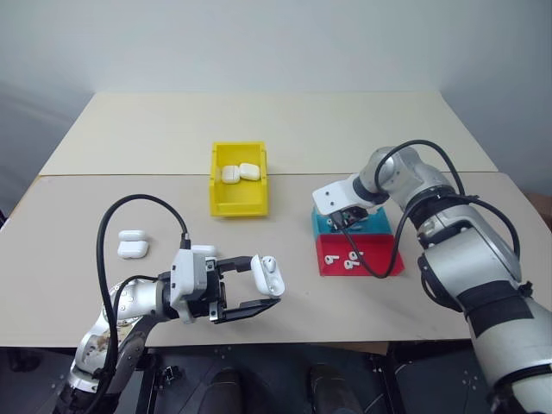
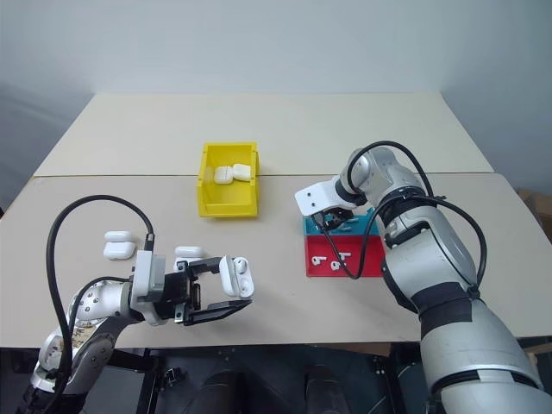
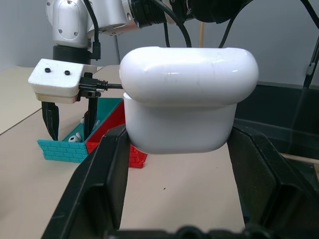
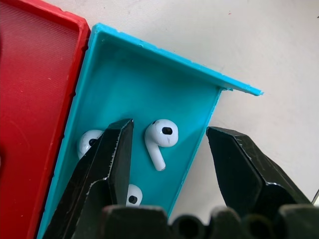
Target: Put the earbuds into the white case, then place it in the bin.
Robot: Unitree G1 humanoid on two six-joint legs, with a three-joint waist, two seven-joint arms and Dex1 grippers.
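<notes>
I need to close my right gripper on the earbud, because my fingertips are level with the earbud's head (image 4: pixel 165 133) inside the blue tray (image 4: pixel 144 89).
My left gripper (image 1: pixel 264 285) is shut on the white case (image 1: pixel 267 274) and holds it above the table's front edge with its lid swung open; close up, the case (image 3: pixel 184 99) sits between both fingers. My right gripper (image 1: pixel 343 221) points down into the blue tray (image 1: pixel 377 226), open. One of the earbuds (image 4: pixel 162 134) lies on the tray floor between the fingers of the right gripper (image 4: pixel 169 128), untouched. Two more earbuds (image 4: pixel 87 142) lie beside it. The bin (image 1: pixel 237 202) stands at mid-table with two closed cases (image 1: pixel 231 174) inside.
A red tray (image 1: pixel 384 259) with earbuds (image 1: pixel 351 261) in it sits in front of the blue tray. Three spare white cases (image 1: pixel 132 242) lie on the table at the left, one (image 1: pixel 204 250) just behind my left gripper. A cable loops over each arm.
</notes>
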